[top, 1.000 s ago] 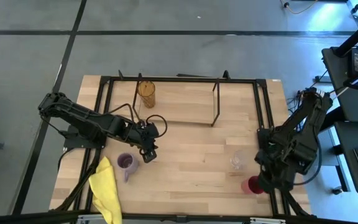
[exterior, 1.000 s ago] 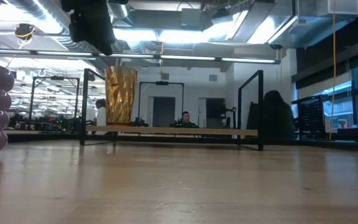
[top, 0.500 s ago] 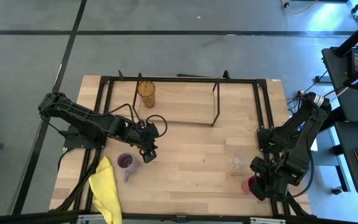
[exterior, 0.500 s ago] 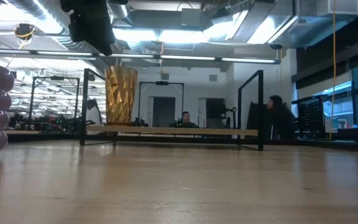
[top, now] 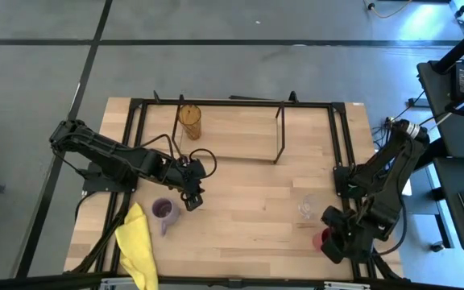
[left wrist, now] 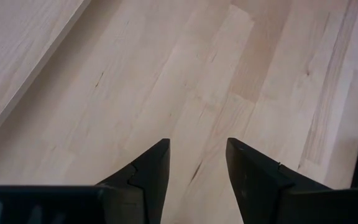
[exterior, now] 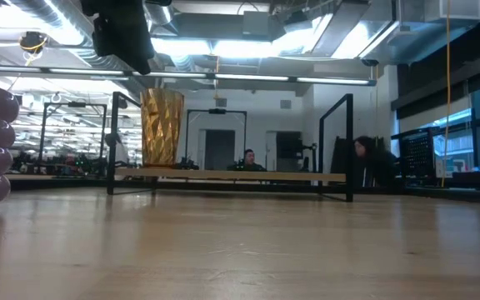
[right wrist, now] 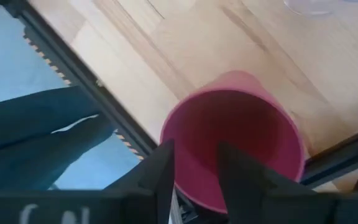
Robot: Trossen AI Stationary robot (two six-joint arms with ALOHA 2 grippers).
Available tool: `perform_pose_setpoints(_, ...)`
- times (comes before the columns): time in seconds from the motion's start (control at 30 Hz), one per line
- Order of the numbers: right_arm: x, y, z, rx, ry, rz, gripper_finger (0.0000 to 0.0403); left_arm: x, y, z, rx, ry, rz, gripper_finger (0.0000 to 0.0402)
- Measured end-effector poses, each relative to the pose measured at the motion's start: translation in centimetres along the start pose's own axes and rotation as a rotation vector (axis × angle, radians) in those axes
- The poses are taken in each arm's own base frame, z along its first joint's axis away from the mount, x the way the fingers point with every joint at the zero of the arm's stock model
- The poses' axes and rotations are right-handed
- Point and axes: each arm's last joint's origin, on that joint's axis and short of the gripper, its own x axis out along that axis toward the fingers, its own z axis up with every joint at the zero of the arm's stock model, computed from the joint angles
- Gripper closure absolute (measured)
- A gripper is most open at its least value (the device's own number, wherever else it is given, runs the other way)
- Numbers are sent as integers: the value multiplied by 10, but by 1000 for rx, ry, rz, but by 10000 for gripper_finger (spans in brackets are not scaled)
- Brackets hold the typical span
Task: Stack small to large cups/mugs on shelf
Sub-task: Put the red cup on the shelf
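Observation:
The red cup's side lies beyond both fingers, so it is too early to close on the red cup. My right gripper shifts right in the wrist view next.
The red cup [top: 321,238] stands near the table's right near corner, and my right gripper [top: 334,246] hangs over it, open. In the right wrist view one finger [right wrist: 164,163] stands at the red cup's [right wrist: 241,140] rim and the other over its hollow. The amber tumbler [top: 188,121] stands on the shelf's [top: 234,133] left end. The purple mug [top: 164,211] and the clear glass [top: 306,209] stand on the table. My left gripper [top: 192,199] hangs open above bare wood beside the mug. My right gripper comes at the red cup from above, slanting down, its fingers on either side of the cup's wall near the rim [right wrist: 180,118]. I cannot tell whether a finger touches it. The cup stands upright on the table.
A yellow cloth [top: 138,246] lies at the near left corner, next to the mug. The black frame [top: 341,145] runs around the table, with a rail close to the right of the red cup. Bare wood lies between the mug and the glass. People show in the room beyond.
My right gripper has gone down and toward the table's near edge, ending over the red cup and covering more of it in the high view. The cup has stayed in place.

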Motion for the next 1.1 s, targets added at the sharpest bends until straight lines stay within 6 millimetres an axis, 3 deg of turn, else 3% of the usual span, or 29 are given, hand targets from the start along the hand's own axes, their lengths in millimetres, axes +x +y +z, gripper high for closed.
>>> perform_pose_setpoints(0.17, -14, -10, 4, 2, -7, 0, 286, 0, 0, 0, 0, 0, 0, 250)
perform_pose_setpoints(0.5, -24, -32, 9, -6, 5, -179, 286, 0, 0, 0, -1, 0, 0, 250)
perform_pose_setpoints(1.1, -12, -22, 5, -7, 30, -171, 266, 0, 0, 0, -1, 0, 0, 250)
